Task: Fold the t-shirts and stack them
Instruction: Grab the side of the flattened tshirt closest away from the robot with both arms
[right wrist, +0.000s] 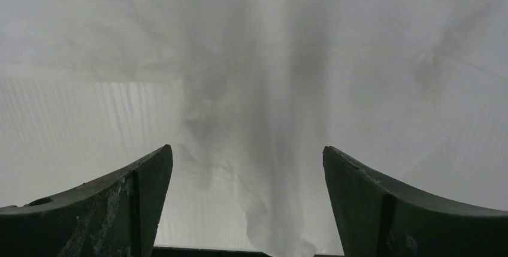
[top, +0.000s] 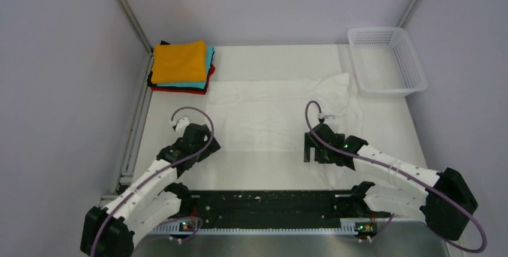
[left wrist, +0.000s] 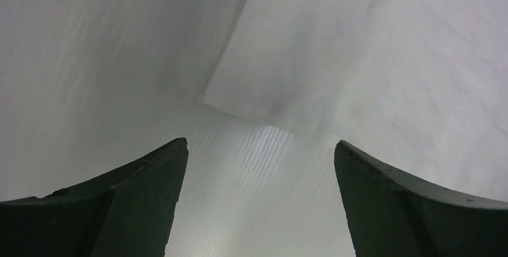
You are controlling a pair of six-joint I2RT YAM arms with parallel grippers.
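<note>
I should next grab the white t-shirt (top: 275, 113) by its near edge with my right gripper, opposite my left gripper's corner, to fold the t-shirt's near side in to its middle.
A large white wrinkled t-shirt (top: 275, 113) lies spread across the middle of the table. A stack of folded t-shirts, orange (top: 178, 60) on top of teal, red and black, sits at the back left. My left gripper (top: 209, 147) is open and empty by the shirt's near-left corner; its wrist view shows that corner (left wrist: 287, 65) just ahead of the fingers. My right gripper (top: 311, 148) is open and empty over the shirt's near-right edge; its wrist view shows wrinkled white cloth (right wrist: 263, 149) between the fingers.
A white mesh basket (top: 388, 59) stands at the back right. A metal rail (top: 133, 131) runs along the table's left edge. A black base bar (top: 269, 206) lies between the arm bases at the near edge.
</note>
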